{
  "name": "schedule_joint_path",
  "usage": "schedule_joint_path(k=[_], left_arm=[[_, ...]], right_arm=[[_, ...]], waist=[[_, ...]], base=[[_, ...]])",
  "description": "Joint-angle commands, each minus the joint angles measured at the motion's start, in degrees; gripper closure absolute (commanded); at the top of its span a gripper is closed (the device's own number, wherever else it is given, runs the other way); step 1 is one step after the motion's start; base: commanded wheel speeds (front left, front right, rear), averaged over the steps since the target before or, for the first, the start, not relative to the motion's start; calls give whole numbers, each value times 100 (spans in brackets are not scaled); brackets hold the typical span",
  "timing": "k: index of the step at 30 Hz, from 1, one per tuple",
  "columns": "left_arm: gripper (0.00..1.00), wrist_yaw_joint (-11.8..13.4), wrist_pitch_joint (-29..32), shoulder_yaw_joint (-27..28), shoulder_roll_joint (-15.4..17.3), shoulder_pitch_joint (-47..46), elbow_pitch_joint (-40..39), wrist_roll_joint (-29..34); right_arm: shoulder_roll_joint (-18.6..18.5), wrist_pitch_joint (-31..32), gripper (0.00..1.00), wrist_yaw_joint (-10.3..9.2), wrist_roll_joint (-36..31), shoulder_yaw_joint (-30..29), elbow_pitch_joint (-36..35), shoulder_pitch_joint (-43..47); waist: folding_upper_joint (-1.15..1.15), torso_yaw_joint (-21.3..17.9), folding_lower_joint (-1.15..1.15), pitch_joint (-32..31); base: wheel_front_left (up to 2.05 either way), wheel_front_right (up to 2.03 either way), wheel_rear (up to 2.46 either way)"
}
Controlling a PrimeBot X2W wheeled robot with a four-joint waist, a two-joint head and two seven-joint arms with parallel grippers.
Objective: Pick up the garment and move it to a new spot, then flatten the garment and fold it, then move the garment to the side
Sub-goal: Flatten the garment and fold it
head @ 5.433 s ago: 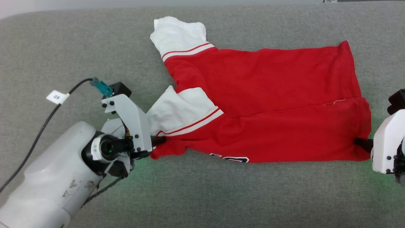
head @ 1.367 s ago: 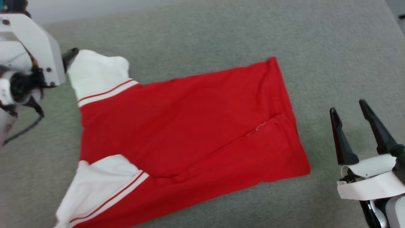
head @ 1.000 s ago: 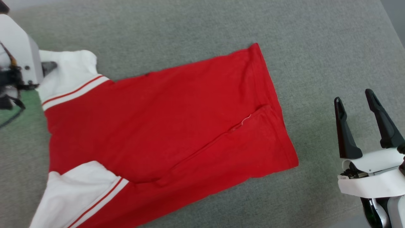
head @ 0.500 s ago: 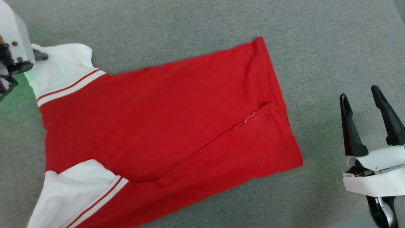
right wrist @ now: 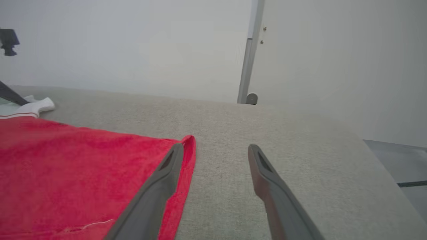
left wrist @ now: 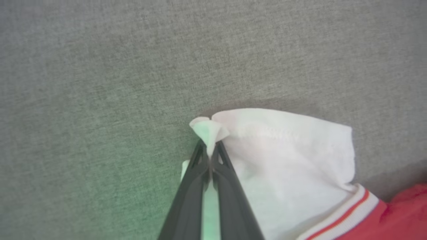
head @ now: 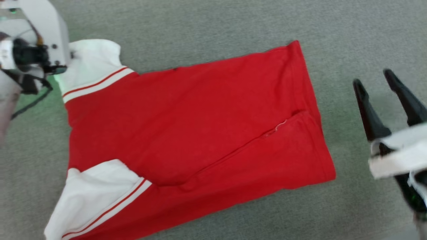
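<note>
Next, my right gripper takes hold of the garment by its open hem corner (head: 295,44) to fold the garment over toward the garment's folded red flap (head: 280,158).
The garment (head: 200,123), a red jersey with white sleeve ends and red-white stripe trim, lies folded lengthwise and skewed on the grey surface (head: 200,30). At the far left, my left gripper (head: 68,57) is at the far white sleeve (head: 93,63). The left wrist view shows that gripper (left wrist: 210,150) shut on the sleeve's (left wrist: 287,166) bunched edge. My right gripper (head: 372,78) stands open above the bare surface, right of the hem, holding nothing. In the right wrist view the open gripper (right wrist: 216,148) hovers beside the garment's (right wrist: 66,166) hem corner.
A dark cable (head: 30,103) trails from the left wrist. The grey surface (right wrist: 300,150) ends at a pale wall with an upright metal post (right wrist: 248,60). Floor (right wrist: 400,160) shows past its right edge.
My left gripper has closed on the white sleeve edge. The head camera has shifted, so the whole picture sits differently. The right gripper has opened.
</note>
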Motion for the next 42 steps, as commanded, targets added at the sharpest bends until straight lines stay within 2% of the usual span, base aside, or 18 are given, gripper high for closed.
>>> schedule_joint_path(k=[1,5,10,15,21,30,31,32,38,42], left_arm=[[100,-42,-32,-40,-117,46,-28,7],[100,-50,-209,-7,-284,-6,2,-5],[100,-79,-274,-16,-545,-84,89,-30],[100,-134,-345,-39,-737,-189,186,-12],[100,-211,-445,-33,-896,-296,342,-17],[100,-356,-596,-9,-1145,-414,634,-53],[100,-374,-621,-7,-1162,-422,677,-51],[100,-395,-633,5,-1175,-435,717,-67],[100,-527,-769,57,-1221,-485,959,-115],[100,-625,-915,114,-1266,-529,1091,-172]], right_arm=[[-84,240,0,-1,104,69,13,-229],[-276,1616,0,-1,692,391,249,-851],[-435,3119,0,-1,864,720,764,-1791],[-289,4206,0,0,1008,982,1471,-2463],[-180,5022,0,0,949,1182,2406,-3096],[45,5394,0,0,1205,1429,3400,-3736],[58,5443,56,4,1270,1489,3457,-3775],[58,5463,100,4,1344,1524,3508,-3806],[-108,5569,100,4,1534,1674,3707,-3958],[-178,5367,100,4,1697,1715,3667,-4007]], waist=[[0,104,0,-55],[0,252,0,-115],[0,433,0,-109],[0,596,0,-43],[0,719,0,59],[0,868,0,165],[0,884,0,168],[0,899,0,171],[0,985,0,118],[0,1046,0,27]], base=[[0,0,0],[0,0,0],[0,0,0],[0,0,0],[0,0,0],[0,0,0],[0,0,0],[0,0,0],[0,0,0],[0,0,0]])
